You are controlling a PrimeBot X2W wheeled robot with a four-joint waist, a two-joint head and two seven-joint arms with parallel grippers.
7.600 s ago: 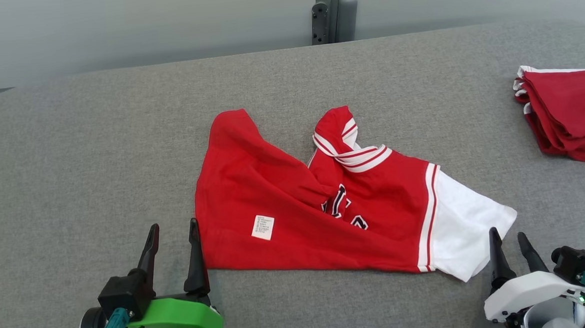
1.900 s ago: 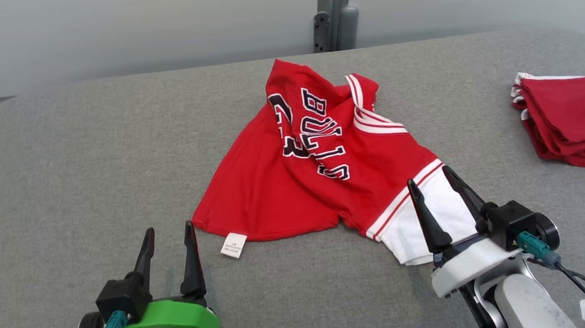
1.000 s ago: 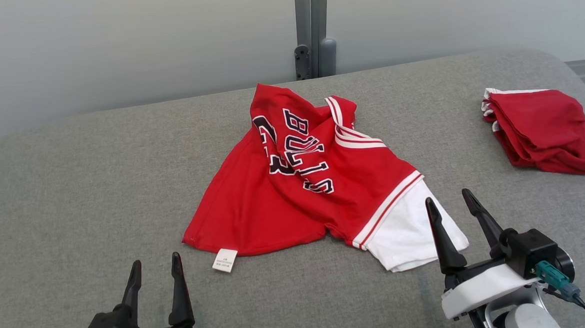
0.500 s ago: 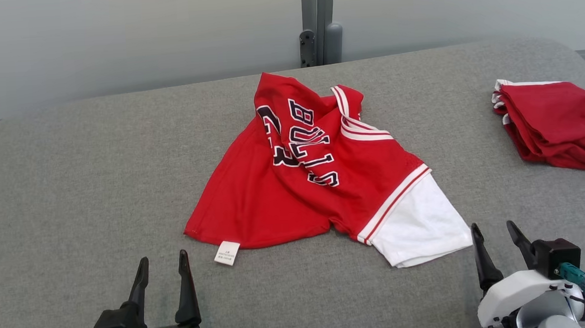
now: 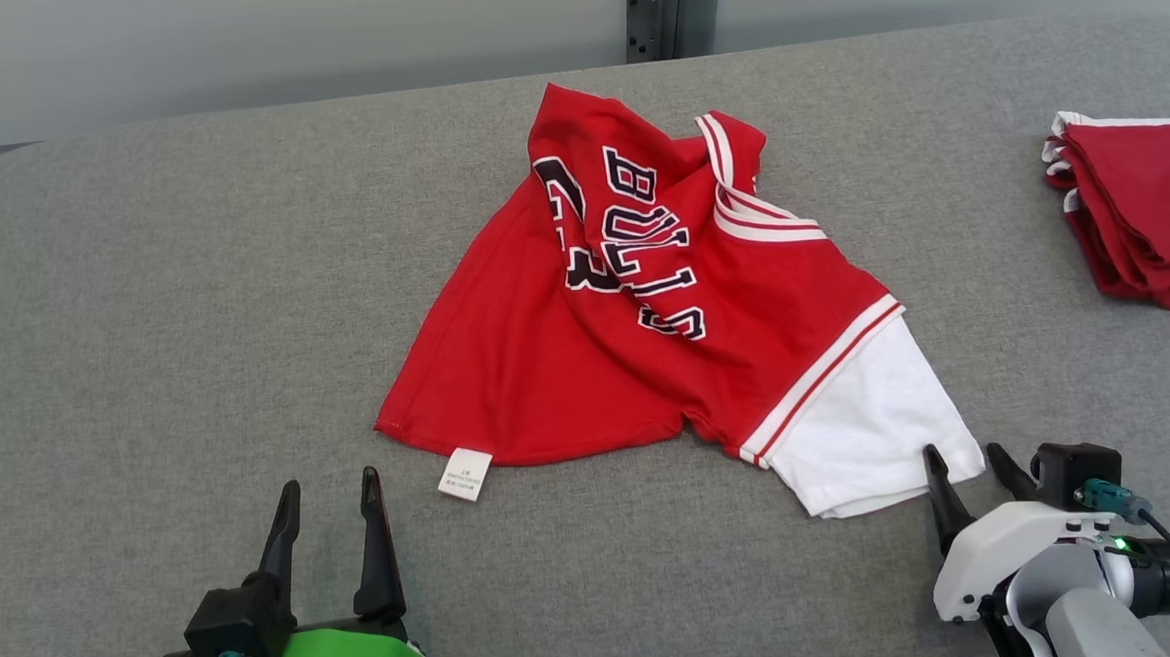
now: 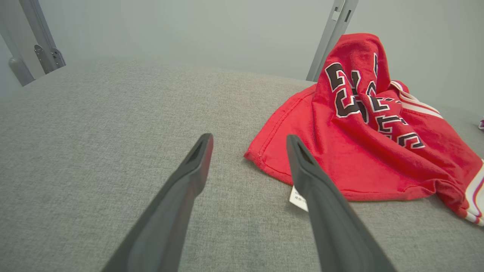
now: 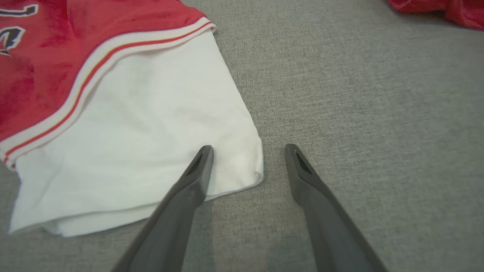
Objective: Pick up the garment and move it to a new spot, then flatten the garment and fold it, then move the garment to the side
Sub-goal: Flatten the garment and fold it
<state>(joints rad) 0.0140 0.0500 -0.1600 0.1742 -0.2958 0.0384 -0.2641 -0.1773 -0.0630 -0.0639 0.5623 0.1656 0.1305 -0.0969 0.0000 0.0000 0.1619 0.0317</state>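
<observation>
My left gripper pinches the red hem by its corner point(image 5: 387, 424) beside the white label point(image 5: 464, 474) next, to flatten the crumpled jersey.
The garment point(image 5: 644, 305) is a red jersey with black and white lettering and a white sleeve point(image 5: 871, 434). It lies crumpled in the middle of the grey table point(image 5: 142, 292), bunched up high at its far end. A white label point(image 5: 464, 474) sticks out at its near hem. My left gripper point(image 5: 328, 482) stands open just short of the hem's near left corner point(image 6: 261, 156), touching nothing. My right gripper point(image 5: 962, 454) is open at the sleeve's near right corner point(image 7: 242, 166), with one finger over the white cloth and the other over bare table.
A second red cloth point(image 5: 1140, 209), folded into a pile, lies at the table's far right edge. A grey post point(image 5: 668, 9) stands behind the table's far edge. Bare grey table lies left of the garment point(image 6: 94, 121).
My right gripper has moved left and lower, from beside the sleeve to its near corner. The head view has tipped down. The garment has moved since the earliest view.
</observation>
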